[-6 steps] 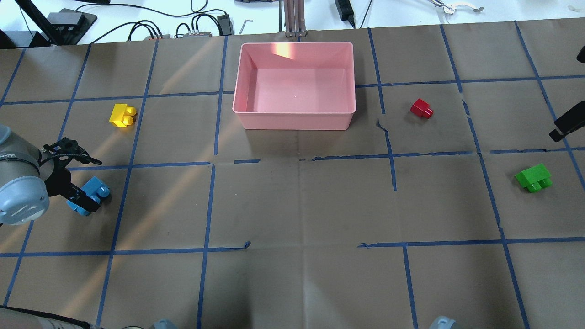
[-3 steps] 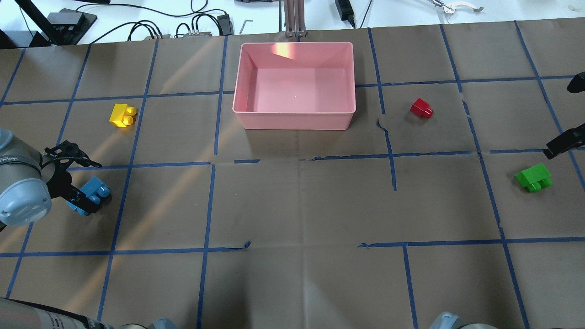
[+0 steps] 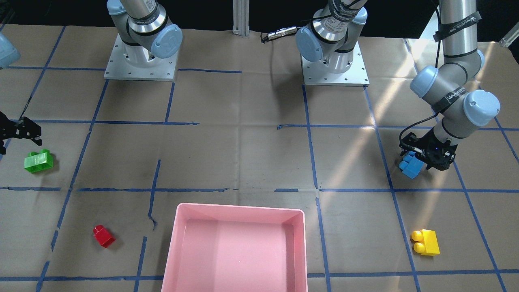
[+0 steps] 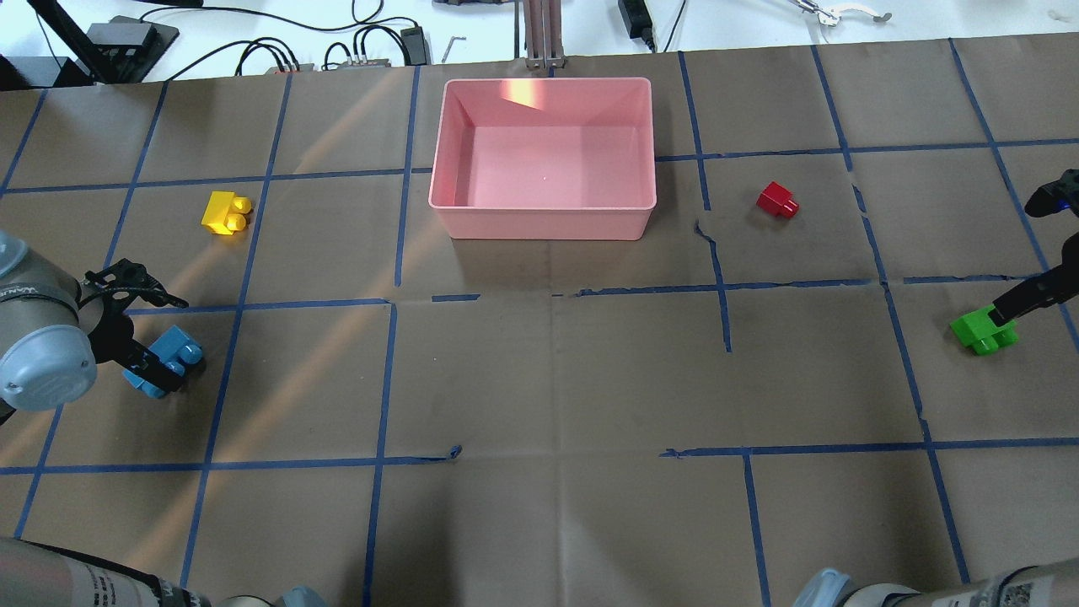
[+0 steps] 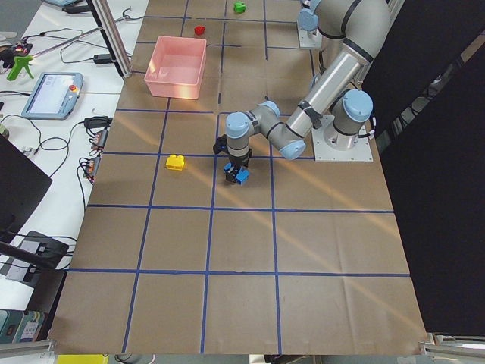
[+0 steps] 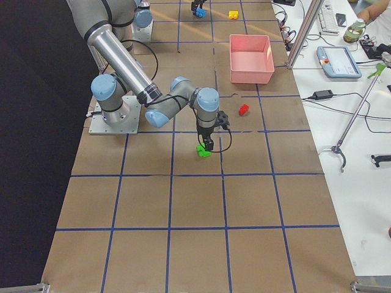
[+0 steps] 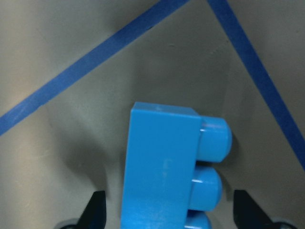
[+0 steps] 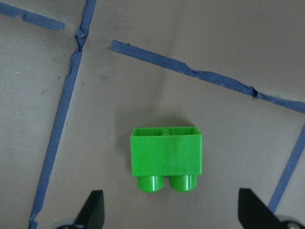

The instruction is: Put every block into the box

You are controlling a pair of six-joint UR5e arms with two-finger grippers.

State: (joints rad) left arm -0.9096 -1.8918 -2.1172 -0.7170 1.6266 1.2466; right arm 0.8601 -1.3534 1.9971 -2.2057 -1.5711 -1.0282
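My right gripper is due to grab the green block by its two short ends next, and then I will put it into the pink box (image 3: 234, 248).
The blue block (image 4: 173, 350) lies at the table's left with my left gripper (image 4: 152, 367) down around it. In the left wrist view the block (image 7: 162, 162) sits between the spread fingers, so that gripper (image 7: 169, 210) is open. My right gripper (image 8: 169, 212) is open above the green block (image 8: 166, 157), which lies at the table's right (image 4: 978, 324). The yellow block (image 4: 226, 212) lies left of the pink box (image 4: 544, 206). The red block (image 4: 776, 201) lies right of the box. No block is in the box.
Blue tape lines cross the brown paper on the table. Both arm bases (image 3: 141, 61) (image 3: 334, 61) stand at the robot's edge. Cables and devices (image 4: 354, 55) lie beyond the far edge, behind the box.
My right gripper has come in from the right edge toward the robot and now hangs over the green block. The left arm shifted only slightly, and the blue block stayed put.
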